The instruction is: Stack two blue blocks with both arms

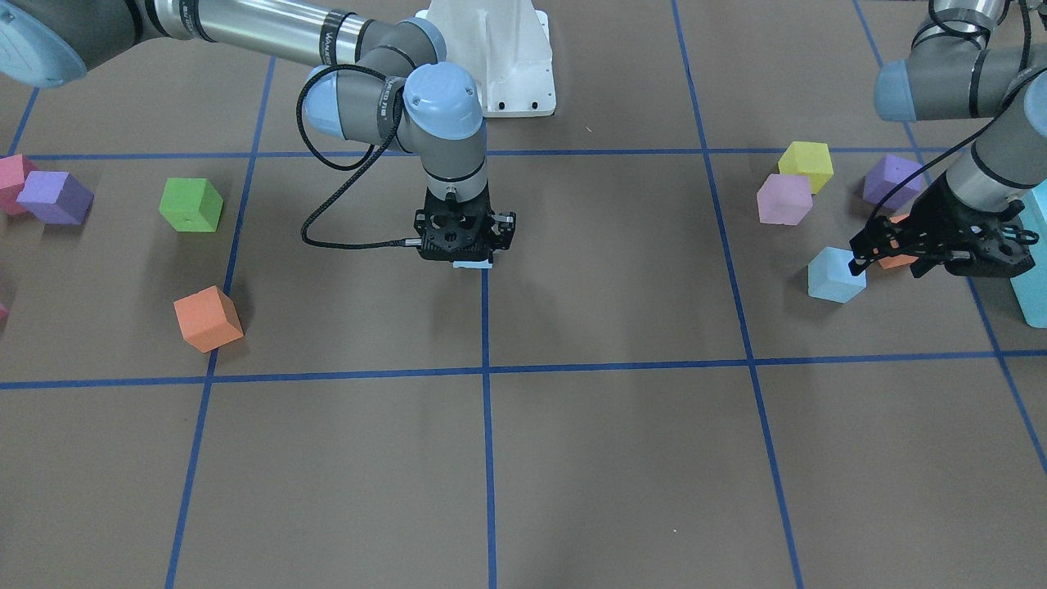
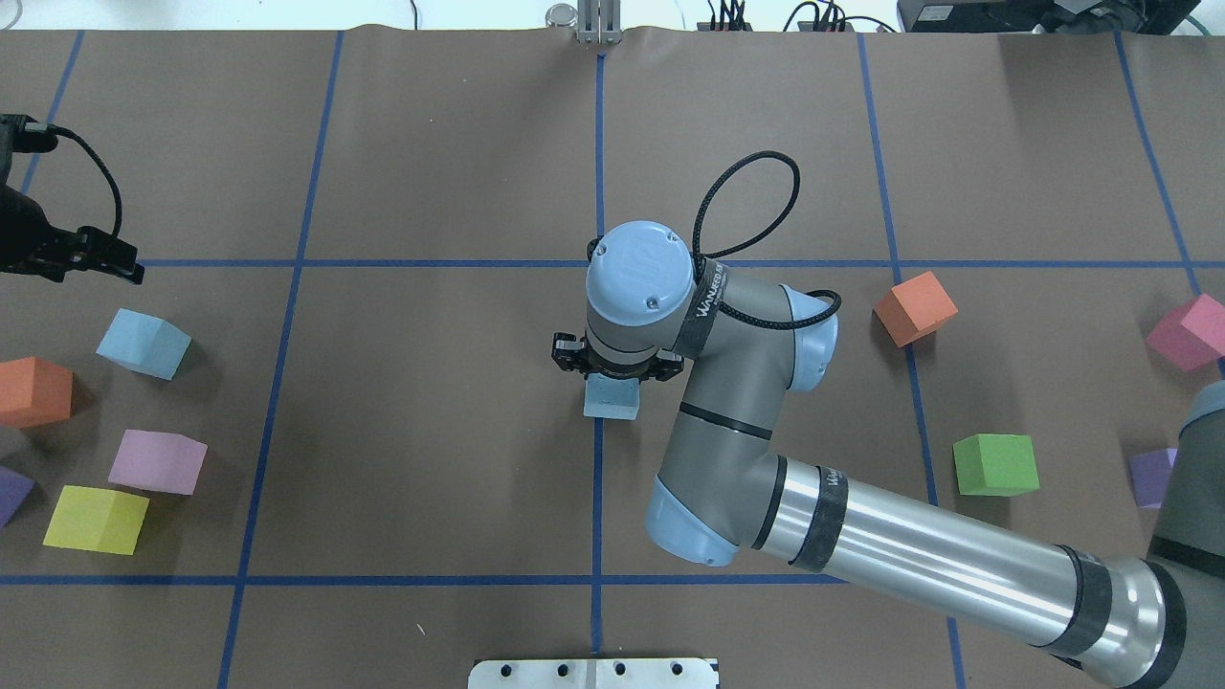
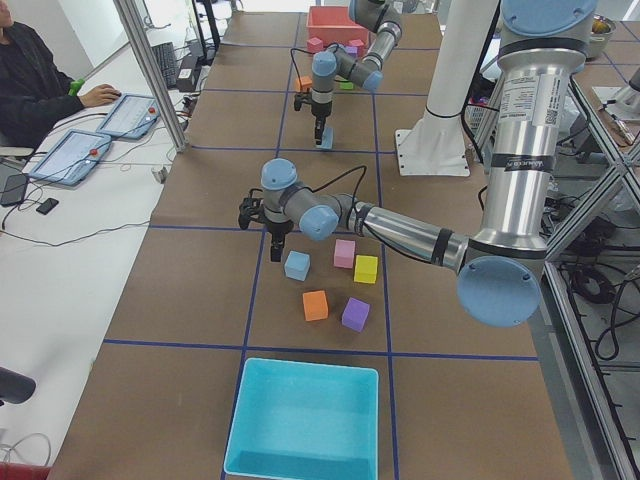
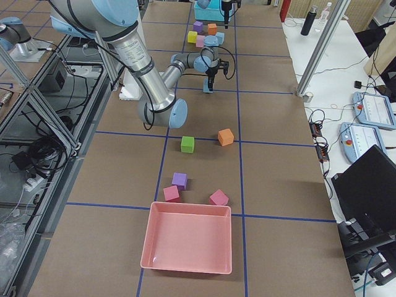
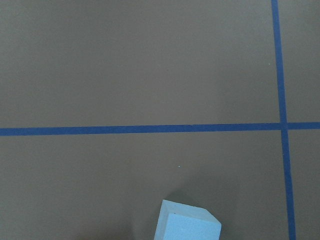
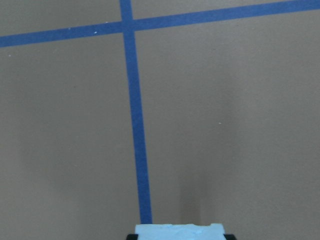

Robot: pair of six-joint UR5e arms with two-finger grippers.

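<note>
I will stack the second blue block on the centre-line block [image 1: 473, 264], but my left gripper needs to grip its opposite sides first.
One pale blue block [image 2: 611, 399] sits at the table's middle on the blue centre line. My right gripper [image 2: 612, 373] points straight down over it, and its fingers hug the block's sides. Only the block's edge shows in the front view [image 1: 474, 264] and in the right wrist view [image 6: 180, 232]. The second blue block [image 2: 144, 343] lies on the table at the left in the top view, at the right in the front view [image 1: 836, 275], and also shows in the left wrist view [image 5: 187, 222]. My left gripper [image 2: 129, 270] hovers just beyond it, open and empty, and also shows in the front view [image 1: 857, 254].
Near the left blue block lie orange [image 2: 33, 390], pink [image 2: 158, 461], yellow [image 2: 94, 519] and purple [image 1: 891, 182] cubes, and a turquoise bin [image 3: 305, 420]. On the right side lie orange [image 2: 914, 306], green [image 2: 995, 464], purple [image 2: 1151, 476] and magenta [image 2: 1191, 330] cubes and a pink bin [image 4: 189, 244].
</note>
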